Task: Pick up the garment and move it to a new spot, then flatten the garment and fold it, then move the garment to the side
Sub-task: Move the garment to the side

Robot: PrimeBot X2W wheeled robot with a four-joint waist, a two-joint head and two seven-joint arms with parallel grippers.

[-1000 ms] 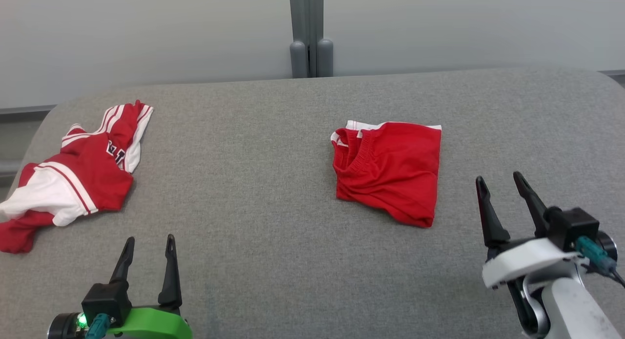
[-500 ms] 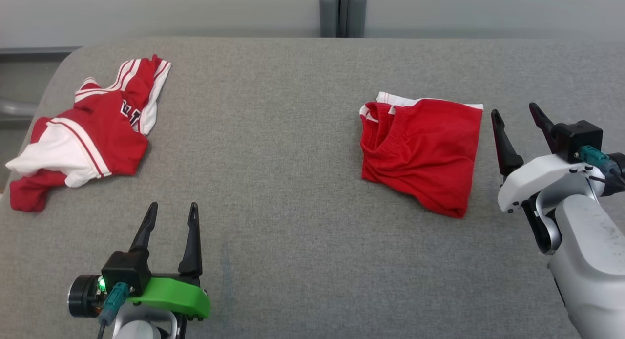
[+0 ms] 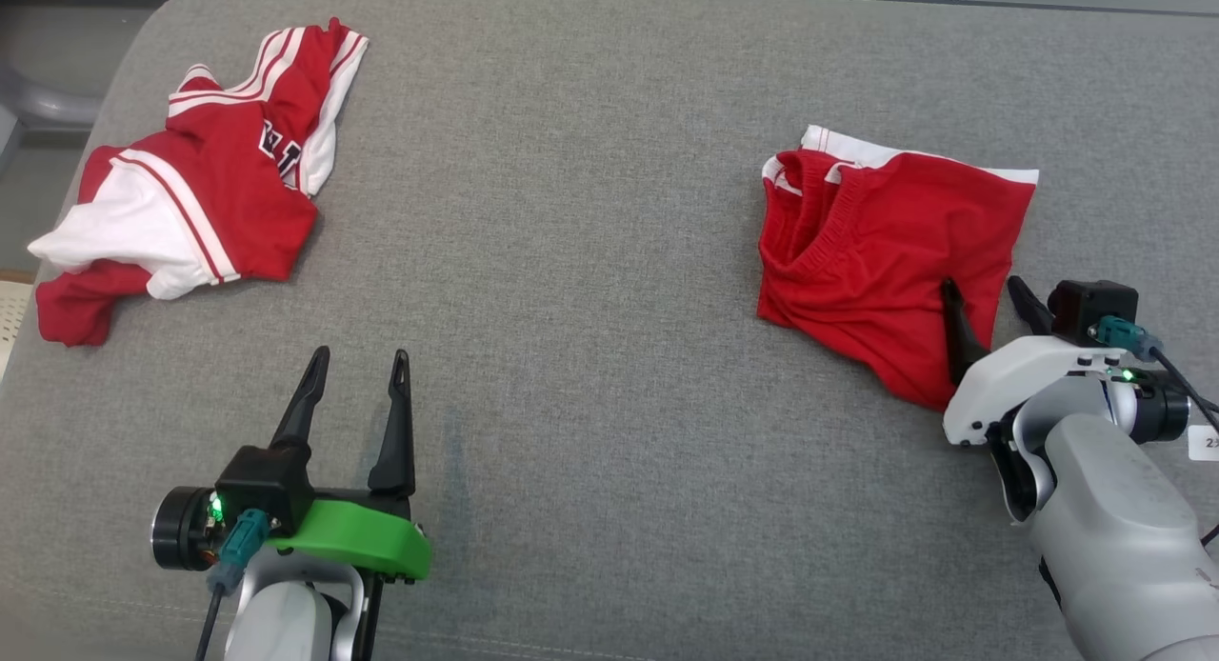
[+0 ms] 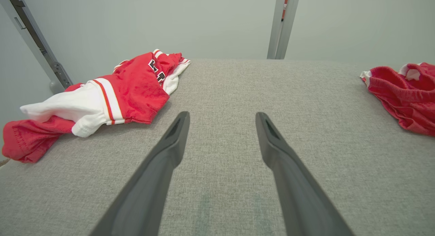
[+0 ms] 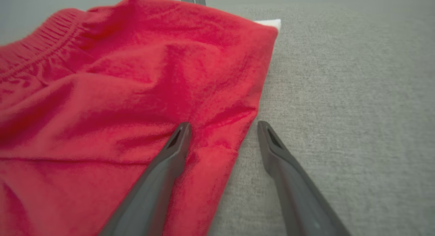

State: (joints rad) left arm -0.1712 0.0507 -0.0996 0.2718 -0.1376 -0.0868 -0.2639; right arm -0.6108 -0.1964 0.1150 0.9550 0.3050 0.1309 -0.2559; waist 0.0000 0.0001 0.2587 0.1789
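Observation:
My right gripper will pick up the folded shorts next by their smooth folded red edge. Then it will move them to the side.
The garment, a pair of red shorts with white trim, lies folded on the right half of the grey table. My right gripper is open and straddles its right edge. In the right wrist view the left finger rests over the red cloth and the right finger over bare table, with the gripper holding nothing. My left gripper stands open over bare table near the front left, and its wrist view shows the gripper empty with the shorts far to the right.
A crumpled red and white jersey lies at the table's left edge, up and left of my left gripper; the left wrist view has the jersey ahead on the left. A wide stretch of grey table separates the two garments.
The head camera has tilted down, shifting the whole picture. My right gripper has moved from the table right of the shorts onto their right edge. The left gripper has hardly moved.

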